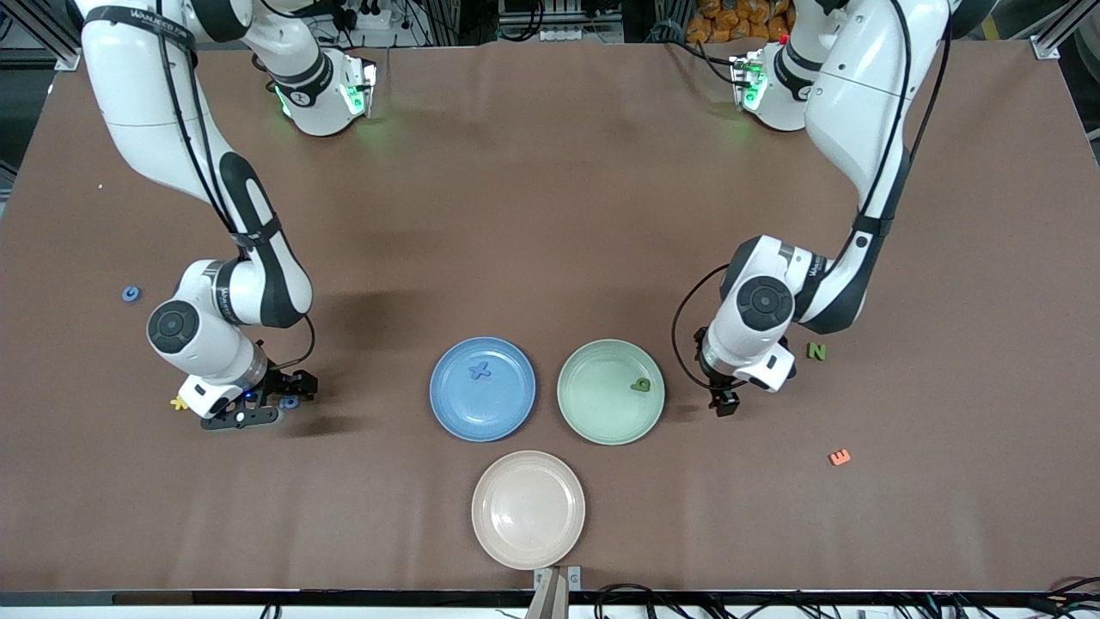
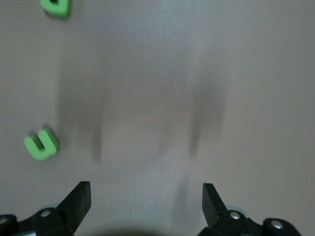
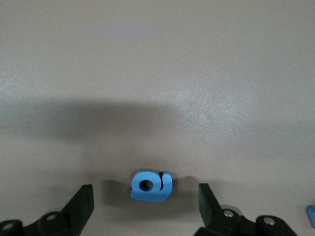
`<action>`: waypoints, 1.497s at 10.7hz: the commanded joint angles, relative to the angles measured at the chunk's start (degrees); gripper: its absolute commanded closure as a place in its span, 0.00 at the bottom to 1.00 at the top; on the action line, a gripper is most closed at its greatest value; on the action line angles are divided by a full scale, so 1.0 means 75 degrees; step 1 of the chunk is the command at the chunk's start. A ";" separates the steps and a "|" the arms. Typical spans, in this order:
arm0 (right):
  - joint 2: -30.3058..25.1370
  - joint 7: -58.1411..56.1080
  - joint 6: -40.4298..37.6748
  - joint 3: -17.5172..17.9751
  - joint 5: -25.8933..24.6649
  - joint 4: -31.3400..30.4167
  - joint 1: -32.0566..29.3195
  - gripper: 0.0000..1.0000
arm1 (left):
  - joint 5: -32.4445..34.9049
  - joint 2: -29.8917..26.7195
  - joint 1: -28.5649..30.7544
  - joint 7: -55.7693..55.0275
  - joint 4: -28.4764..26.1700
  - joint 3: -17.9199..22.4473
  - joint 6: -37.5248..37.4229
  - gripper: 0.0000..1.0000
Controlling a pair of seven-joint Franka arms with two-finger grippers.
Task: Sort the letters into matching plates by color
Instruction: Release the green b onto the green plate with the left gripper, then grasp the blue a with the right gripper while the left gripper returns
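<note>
The blue letter (image 1: 290, 402) (image 3: 138, 192) is between both fingers and level with them, so my right gripper needs to close. Closing now would hold the letter.
My right gripper (image 1: 284, 394) is low over the table at the right arm's end. It is open, and a small blue letter (image 3: 151, 185) lies on the cloth between its fingers (image 3: 82, 201), touching neither. The blue plate (image 1: 447, 404) holds a blue X letter (image 1: 479, 370). Beside it, the green plate (image 1: 593, 413) holds a green letter (image 1: 641, 385). My left gripper (image 1: 726, 404) hangs open and empty (image 2: 146, 189) next to the green plate's rim, toward the left arm's end. A green N (image 1: 816, 351) lies near it. Two green letters (image 2: 43, 144) (image 2: 56, 7) show blurred on the cloth.
A beige plate (image 1: 494, 533) sits nearest the front camera. An orange E (image 1: 840, 457) lies toward the left arm's end. A yellow letter (image 1: 179, 402) and another blue letter (image 1: 131, 294) lie by the right arm.
</note>
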 commanded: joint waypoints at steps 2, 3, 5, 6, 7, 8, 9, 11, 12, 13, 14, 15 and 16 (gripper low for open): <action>0.0016 -0.0046 0.0185 0.0122 -0.0084 -0.0066 -0.0072 0.19 | 0.0144 -0.0293 0.0154 -0.0626 -0.0166 -0.0046 -0.0934 0.00; 0.0016 -0.0046 0.0185 0.0122 -0.0084 -0.0066 -0.0072 0.24 | 0.0144 -0.0352 0.0212 -0.0697 -0.0154 -0.0069 -0.1075 0.00; 0.0050 -0.0046 0.0185 0.0122 -0.0084 -0.0077 -0.0072 0.37 | -0.0532 -0.0516 0.0505 -0.0790 -0.0142 -0.0105 -0.1100 0.00; 0.0039 -0.0058 0.0197 0.0122 -0.0084 -0.0124 -0.0072 0.44 | -0.0803 -0.0574 0.0552 -0.0837 -0.0188 -0.0105 -0.1112 0.00; 0.0039 -0.0058 0.0220 0.0134 -0.0084 -0.0147 -0.0084 0.50 | -0.0875 -0.0621 0.0564 -0.0977 -0.0456 -0.0116 -0.1100 0.00; 0.0051 -0.0058 0.0220 0.0134 -0.0084 -0.0159 -0.0084 0.53 | -0.0899 -0.0668 0.0553 -0.0990 -0.0632 -0.0140 -0.1019 0.00; 0.0051 -0.0058 0.0232 0.0134 -0.0084 -0.0159 -0.0095 0.57 | -0.0899 -0.0703 0.0553 -0.1002 -0.0936 -0.0279 -0.0751 0.00; 0.0051 -0.0058 0.0244 0.0134 -0.0084 -0.0159 -0.0096 0.64 | -0.0911 -0.1275 0.0530 -0.1014 -0.2256 -0.0398 0.0429 0.00; 0.0039 -0.0046 0.0221 0.0134 -0.0084 -0.0148 -0.0096 0.67 | -0.0911 -0.1475 0.0518 -0.1014 -0.2623 -0.0398 0.0574 0.00; -0.0007 -0.0046 0.0162 0.0157 -0.0084 -0.0136 -0.0107 0.69 | -0.0911 -0.1489 0.0471 -0.1118 -0.2684 -0.0398 0.0576 0.00; -0.0077 -0.0023 0.0127 0.0192 -0.0084 -0.0124 -0.0131 0.71 | -0.0911 -0.1419 0.0447 -0.1282 -0.2697 -0.0398 0.0610 0.00; -0.0159 -0.0011 0.0069 0.0193 -0.0084 -0.0124 -0.0119 0.71 | -0.0911 -0.1372 0.0389 -0.1330 -0.2697 -0.0398 0.0634 0.00; -0.0241 0.0000 -0.0083 0.0193 -0.0073 -0.0089 -0.0119 0.71 | -0.0911 -0.1279 0.0389 -0.1469 -0.2685 -0.0398 0.0704 0.00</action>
